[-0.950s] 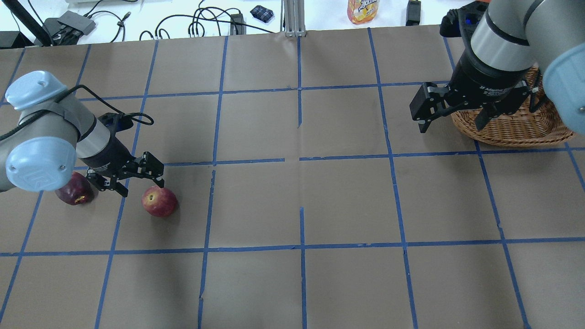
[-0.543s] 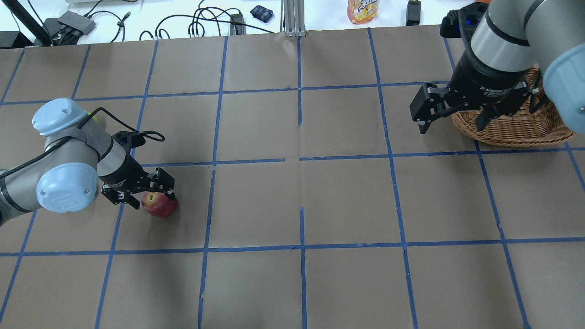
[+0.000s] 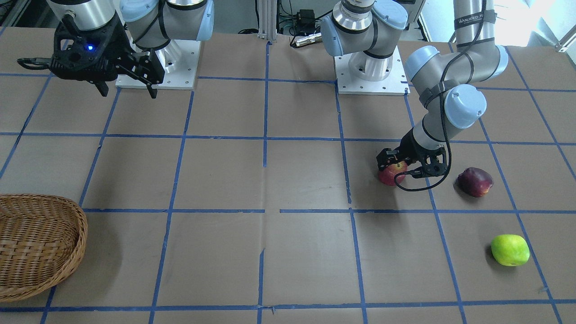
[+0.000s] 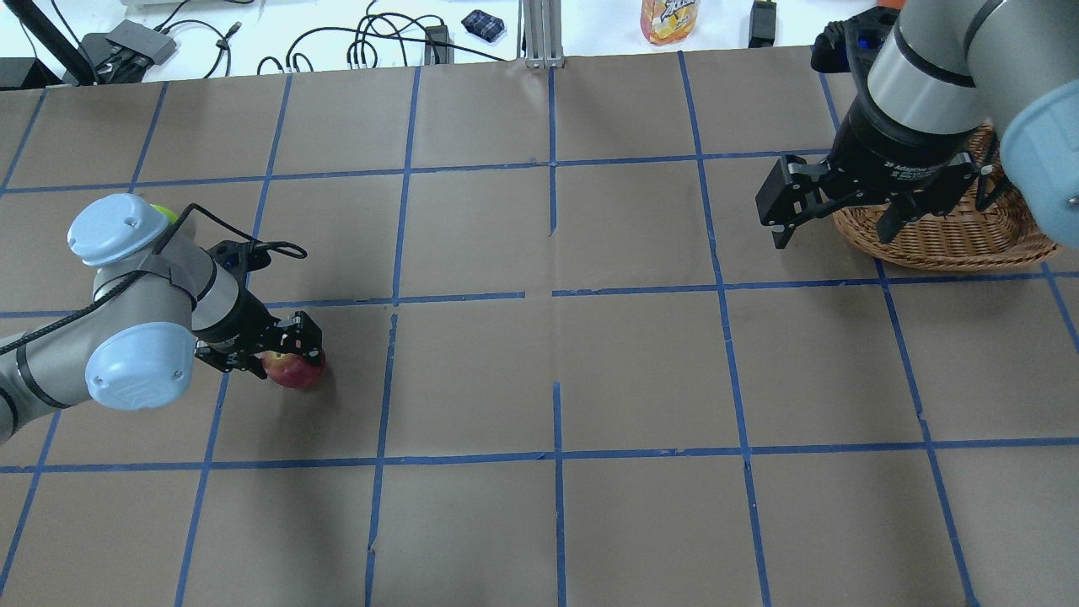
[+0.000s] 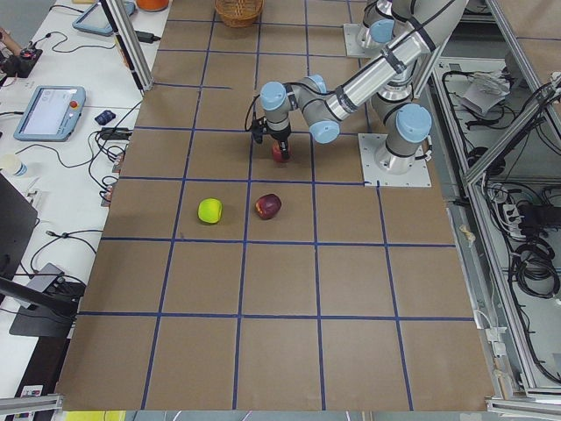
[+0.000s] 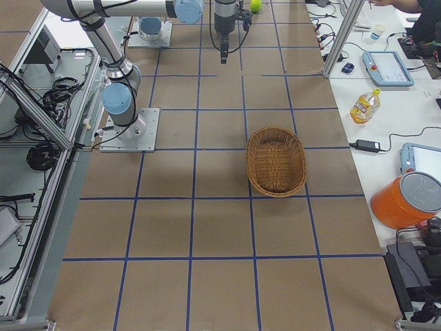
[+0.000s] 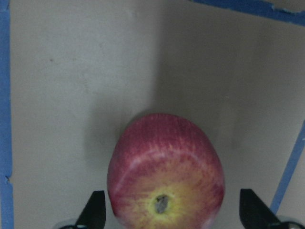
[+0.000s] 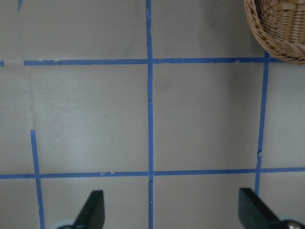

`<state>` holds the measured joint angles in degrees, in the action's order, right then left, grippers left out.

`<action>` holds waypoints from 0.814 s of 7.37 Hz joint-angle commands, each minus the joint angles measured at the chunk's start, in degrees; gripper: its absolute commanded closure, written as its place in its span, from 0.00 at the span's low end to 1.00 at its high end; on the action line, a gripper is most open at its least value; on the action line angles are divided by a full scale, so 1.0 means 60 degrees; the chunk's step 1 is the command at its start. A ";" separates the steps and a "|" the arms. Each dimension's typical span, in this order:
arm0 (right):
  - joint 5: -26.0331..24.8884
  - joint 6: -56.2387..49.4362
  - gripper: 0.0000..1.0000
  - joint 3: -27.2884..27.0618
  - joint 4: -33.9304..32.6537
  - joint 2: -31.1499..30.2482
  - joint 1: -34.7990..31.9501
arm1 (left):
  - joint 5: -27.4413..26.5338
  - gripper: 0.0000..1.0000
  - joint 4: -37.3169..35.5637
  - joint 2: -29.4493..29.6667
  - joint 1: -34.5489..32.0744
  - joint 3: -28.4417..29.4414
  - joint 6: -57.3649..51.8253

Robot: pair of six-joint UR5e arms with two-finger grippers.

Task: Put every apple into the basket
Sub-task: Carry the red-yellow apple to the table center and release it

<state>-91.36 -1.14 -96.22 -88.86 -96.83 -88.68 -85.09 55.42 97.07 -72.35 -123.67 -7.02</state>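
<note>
My left gripper should next take hold of the red apple around its rounded body (image 3: 392,173). Then my left gripper should carry the apple to the table center and release it there.
The red apple with yellowish streaks (image 4: 295,372) lies on the brown table left of centre. My left gripper (image 4: 281,357) is open and low over it, one finger on each side. In the left wrist view the apple (image 7: 166,174) sits between the fingertips (image 7: 94,212) with a small gap on both sides. The maroon apple (image 3: 474,182) and the green apple (image 3: 510,249) lie apart beyond it. The maroon one is hidden under my left arm in the overhead view. My right gripper (image 4: 834,221) is open and empty, held above the table beside the wicker basket (image 4: 944,244).
The basket's rim (image 8: 279,33) shows in the right wrist view, and the basket (image 6: 275,192) looks empty. An orange drink bottle (image 4: 670,18) and cables lie past the table's far edge. The two arm base plates (image 3: 369,74) stand at the robot's side of the table.
My left arm has moved forward and down onto the red apple, and its open fingers now straddle it. The arm now covers the maroon apple. My right arm has not moved.
</note>
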 commanded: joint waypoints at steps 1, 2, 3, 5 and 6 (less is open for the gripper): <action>-0.0008 0.0000 0.00 -0.0003 0.0001 -0.0005 0.0000 | 0.0456 1.00 0.0737 -0.0024 -0.1684 0.1501 0.2139; -0.0008 -0.0029 0.00 -0.0003 0.0001 -0.0005 0.0000 | 0.0573 1.00 0.0769 0.0312 -0.3017 0.2294 0.3993; -0.0023 -0.0058 0.00 -0.0003 -0.0014 0.0010 0.0000 | 0.1139 1.00 0.0638 0.0779 -0.3871 0.2722 0.5491; -0.0037 -0.0029 0.00 0.0011 -0.0014 -0.0005 0.0000 | 0.1730 1.00 -0.1385 0.1862 -0.4843 0.2814 0.7472; 0.0021 -0.0029 0.00 -0.0003 -0.0014 0.0010 0.0000 | 0.2065 1.00 -0.2762 0.2346 -0.5108 0.3003 0.8121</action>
<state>-91.45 -1.31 -96.21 -88.94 -96.82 -88.68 -74.94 48.39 107.32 -100.29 -106.78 35.42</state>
